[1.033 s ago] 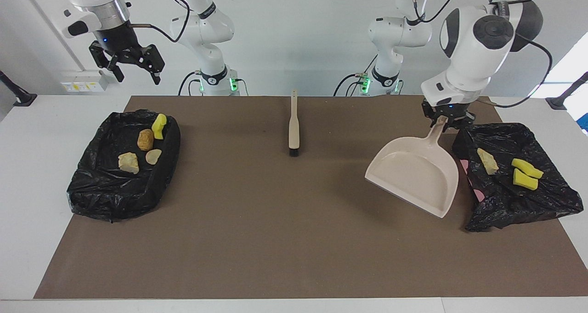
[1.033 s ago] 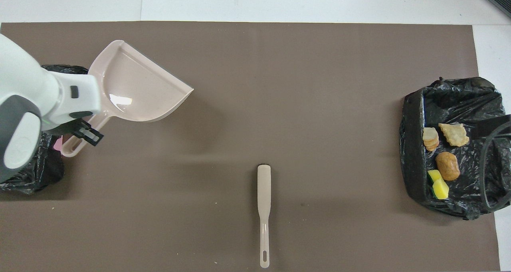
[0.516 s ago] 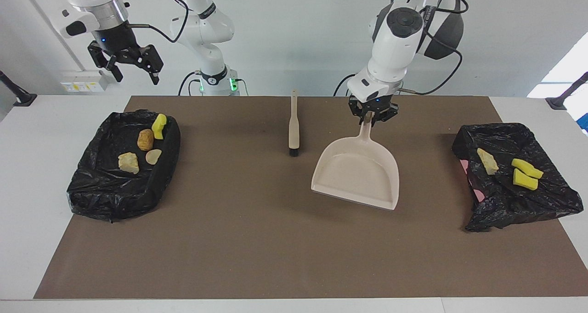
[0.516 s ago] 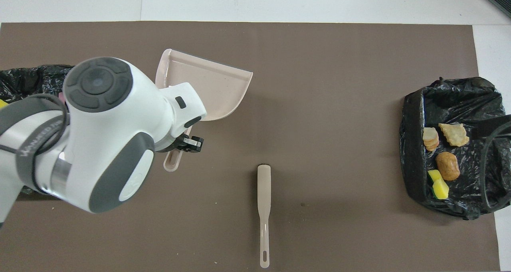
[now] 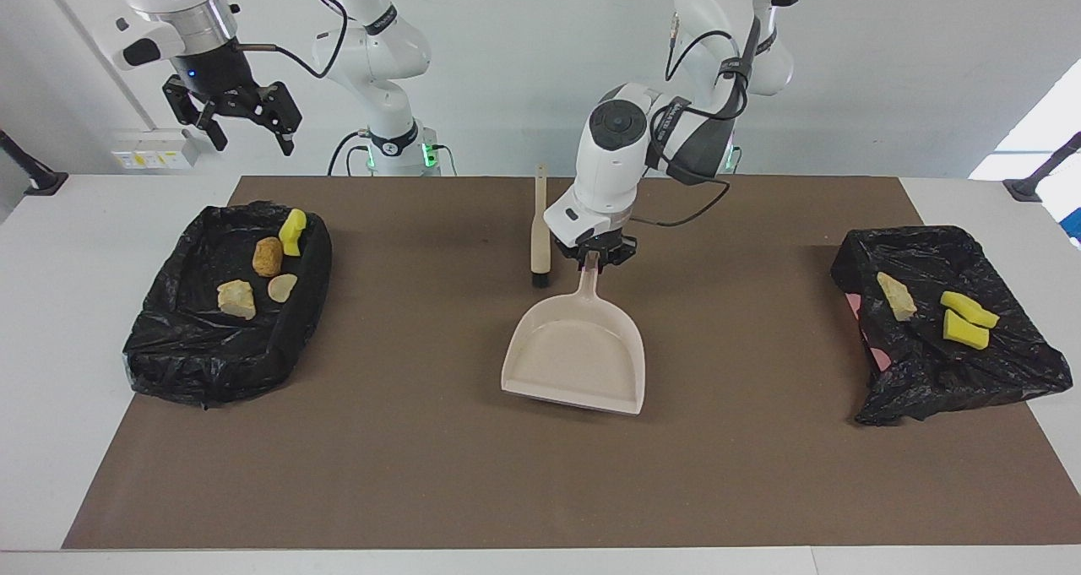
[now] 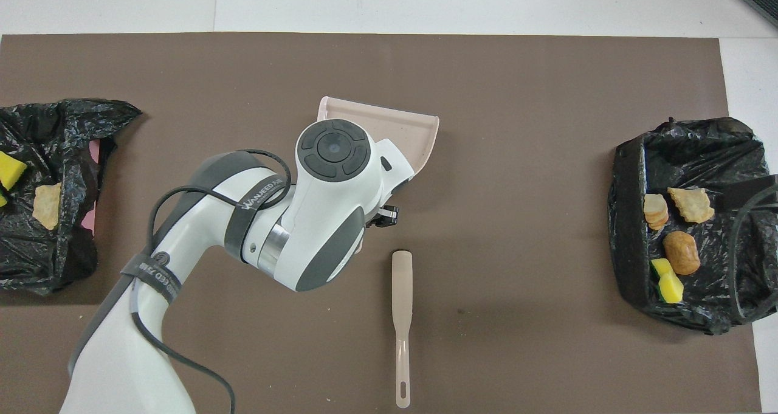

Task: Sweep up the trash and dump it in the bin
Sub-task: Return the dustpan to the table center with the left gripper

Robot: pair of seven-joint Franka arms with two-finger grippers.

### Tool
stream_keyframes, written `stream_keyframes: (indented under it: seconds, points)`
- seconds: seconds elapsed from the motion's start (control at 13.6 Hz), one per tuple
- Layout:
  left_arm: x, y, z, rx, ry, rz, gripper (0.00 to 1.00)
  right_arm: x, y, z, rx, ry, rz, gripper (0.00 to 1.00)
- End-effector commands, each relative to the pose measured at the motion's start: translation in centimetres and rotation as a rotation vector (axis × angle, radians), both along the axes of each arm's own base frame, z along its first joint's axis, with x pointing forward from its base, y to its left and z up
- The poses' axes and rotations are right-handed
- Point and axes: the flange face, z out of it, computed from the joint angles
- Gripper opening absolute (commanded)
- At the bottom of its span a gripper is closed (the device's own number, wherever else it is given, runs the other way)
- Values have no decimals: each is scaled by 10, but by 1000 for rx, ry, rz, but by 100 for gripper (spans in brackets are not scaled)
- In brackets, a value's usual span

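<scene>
The pan's wide front edge (image 6: 380, 109) hangs above the brown mat, so my left gripper should keep hold of the dustpan and first lower it about 6 cm and move it about 5 cm to my right, then let go. The dustpan would drop if I opened now.
My left gripper (image 5: 594, 257) is shut on the handle of the beige dustpan (image 5: 578, 360), whose pan lies low at the middle of the brown mat, mouth away from the robots. The left arm hides most of the dustpan (image 6: 398, 125) from above. The beige brush (image 5: 540, 229) lies flat beside the dustpan's handle. Trash sits in both black-bagged bins. The bin (image 5: 169, 364) at the right arm's end holds several scraps (image 5: 267, 256). The bin (image 5: 929, 389) at the left arm's end holds a cream chunk (image 5: 896, 295) and yellow sponge pieces (image 5: 964, 328). My right gripper (image 5: 245, 119) hangs open, high over the table's edge.
The brown mat (image 5: 439, 474) covers most of the white table. From above, the brush (image 6: 402, 317) lies in the mat's middle, nearer to the robots than the pan. The bins (image 6: 626, 219) (image 6: 55, 262) stand at the mat's two ends.
My left arm has carried the dustpan from beside the bin at its own end to the middle of the mat, next to the brush. The right arm has stayed put.
</scene>
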Motion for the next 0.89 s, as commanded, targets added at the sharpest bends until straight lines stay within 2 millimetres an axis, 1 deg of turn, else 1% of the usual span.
stream_keyframes:
  seconds: [0.0, 0.07, 0.15, 0.22, 0.3, 0.37, 0.44, 0.52, 0.66, 0.81]
  points:
    - [12, -12, -4, -41, -28, 30, 0, -6, 2, -2, 33, -17, 3, 100]
    - [14, -14, -14, -36, -19, 46, 0, -3, -1, -3, 31, -34, -7, 100]
    - [19, -29, -30, -23, -21, 68, 0, -1, -2, -7, 32, -50, -11, 100]
    - [20, -43, -35, -24, -23, 62, 0, 0, -5, -7, 32, -66, -16, 100]
    - [21, -43, -37, -29, -22, 75, 0, 1, -4, -7, 35, -68, -29, 100]
    - [24, -43, -35, -39, -41, 82, 0, 0, -3, -8, 45, -69, -40, 100]
    - [23, -45, -35, -48, -55, 83, 2, 0, -2, -8, 56, -67, -45, 100]
    - [18, -45, -43, -44, -51, 93, 12, 0, -2, -8, 55, -64, -35, 100]
    - [11, -41, -53, -41, -50, 111, 20, 2, -2, -7, 53, -69, -36, 100]
    - [9, -38, -53, -40, -49, 116, 28, 4, 1, -5, 52, -73, -29, 100]
